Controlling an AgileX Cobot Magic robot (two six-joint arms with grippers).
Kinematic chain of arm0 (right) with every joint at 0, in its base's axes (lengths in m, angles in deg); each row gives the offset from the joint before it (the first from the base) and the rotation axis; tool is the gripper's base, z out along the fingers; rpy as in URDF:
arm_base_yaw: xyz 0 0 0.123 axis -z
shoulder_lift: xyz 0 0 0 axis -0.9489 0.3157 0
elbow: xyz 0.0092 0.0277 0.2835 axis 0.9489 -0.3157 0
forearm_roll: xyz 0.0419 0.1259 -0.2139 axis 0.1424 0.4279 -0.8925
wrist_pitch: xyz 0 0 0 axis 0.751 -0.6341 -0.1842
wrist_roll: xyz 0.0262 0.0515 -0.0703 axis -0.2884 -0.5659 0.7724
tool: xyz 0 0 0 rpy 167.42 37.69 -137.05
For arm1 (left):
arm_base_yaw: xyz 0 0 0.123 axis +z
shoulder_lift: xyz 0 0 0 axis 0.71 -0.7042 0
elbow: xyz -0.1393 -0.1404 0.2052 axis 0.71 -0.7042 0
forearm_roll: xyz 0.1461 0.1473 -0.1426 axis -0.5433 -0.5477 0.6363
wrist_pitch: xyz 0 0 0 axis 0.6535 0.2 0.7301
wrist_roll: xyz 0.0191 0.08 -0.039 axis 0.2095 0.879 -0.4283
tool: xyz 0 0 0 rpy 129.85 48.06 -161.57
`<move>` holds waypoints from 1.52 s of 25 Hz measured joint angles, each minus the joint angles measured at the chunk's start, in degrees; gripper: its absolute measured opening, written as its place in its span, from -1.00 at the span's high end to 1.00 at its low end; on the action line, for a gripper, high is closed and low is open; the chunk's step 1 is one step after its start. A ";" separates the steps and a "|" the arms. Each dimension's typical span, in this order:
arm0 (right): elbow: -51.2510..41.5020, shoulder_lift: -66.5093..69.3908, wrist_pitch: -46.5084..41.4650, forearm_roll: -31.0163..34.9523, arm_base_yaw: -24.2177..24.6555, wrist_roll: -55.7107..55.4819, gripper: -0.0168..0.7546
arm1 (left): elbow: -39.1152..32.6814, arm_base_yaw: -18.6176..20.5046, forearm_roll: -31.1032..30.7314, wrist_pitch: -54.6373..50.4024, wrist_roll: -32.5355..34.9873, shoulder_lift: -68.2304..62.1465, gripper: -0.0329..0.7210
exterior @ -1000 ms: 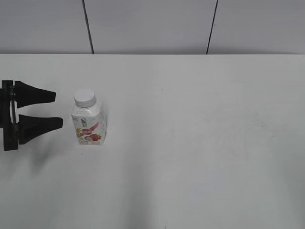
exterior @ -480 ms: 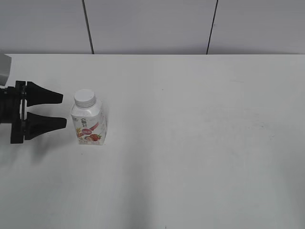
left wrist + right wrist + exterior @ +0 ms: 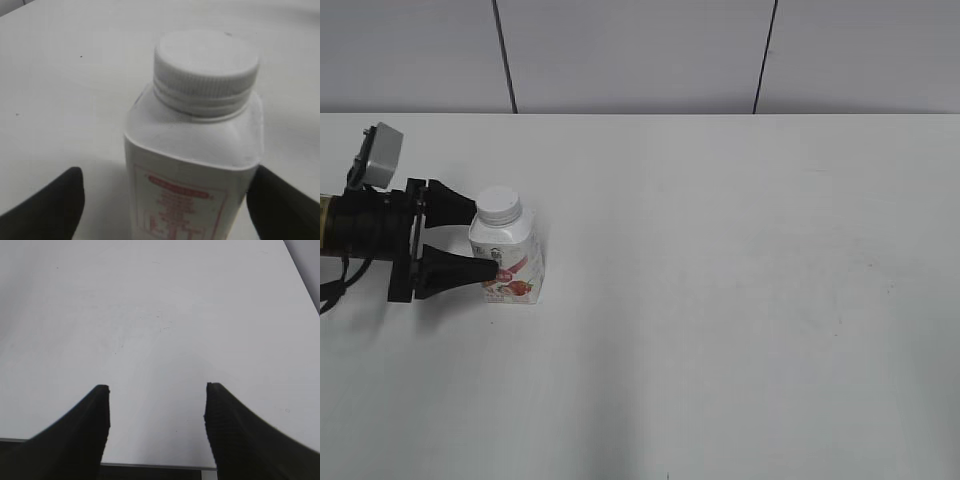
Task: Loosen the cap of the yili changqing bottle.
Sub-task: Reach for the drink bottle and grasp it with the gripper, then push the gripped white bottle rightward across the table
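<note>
The left gripper grabs the bottle by its lower body (image 3: 513, 280) (image 3: 181, 205) next, to hold the bottle steady while the bottle's cap is loosened.
The yili changqing bottle (image 3: 508, 262) stands upright on the left of the white table, a squat white bottle with a pink-red strawberry label. Its ribbed white cap (image 3: 499, 205) sits on the neck. My left gripper (image 3: 483, 240) is open, with one finger on each side of the bottle's body, near it on both sides. In the left wrist view the bottle (image 3: 192, 165) fills the middle, the cap (image 3: 205, 65) on top, between the left gripper's (image 3: 165, 200) two fingers. My right gripper (image 3: 156, 390) is open and empty over bare table; it is out of the exterior view.
The white table (image 3: 740, 300) stretches wide to the right of the bottle. A grey panelled wall (image 3: 640, 50) stands behind its far edge. The right wrist view shows the table's near edge (image 3: 150, 466) below the fingers.
My left gripper has moved right from beside the bottle until its open fingers straddle the bottle's body. The bottle has not moved.
</note>
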 joint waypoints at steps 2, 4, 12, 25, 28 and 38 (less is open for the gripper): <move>0.00 0.00 0.00 0.00 0.00 0.00 -0.29 | 1.21 -0.86 -0.66 0.14 -0.52 -1.24 -0.67; 0.00 0.00 0.00 0.00 0.00 0.00 -0.29 | 2.14 -1.76 -0.80 0.14 -0.68 -2.49 -0.67; 0.00 0.00 0.00 0.00 0.00 0.00 -0.29 | 2.96 -2.93 -1.10 0.08 -0.76 -4.41 -0.62; 0.00 0.00 0.00 0.00 0.00 0.00 -0.29 | 3.53 -7.14 -0.53 -0.42 -0.89 -4.69 -0.08; 0.00 0.00 0.00 0.00 0.00 0.00 -0.29 | 3.53 -10.94 0.74 -0.96 -0.89 -4.69 -0.08; 0.00 0.00 0.00 0.00 0.00 0.00 -0.29 | 7.23 -23.65 10.06 -1.37 -0.91 -4.15 -0.06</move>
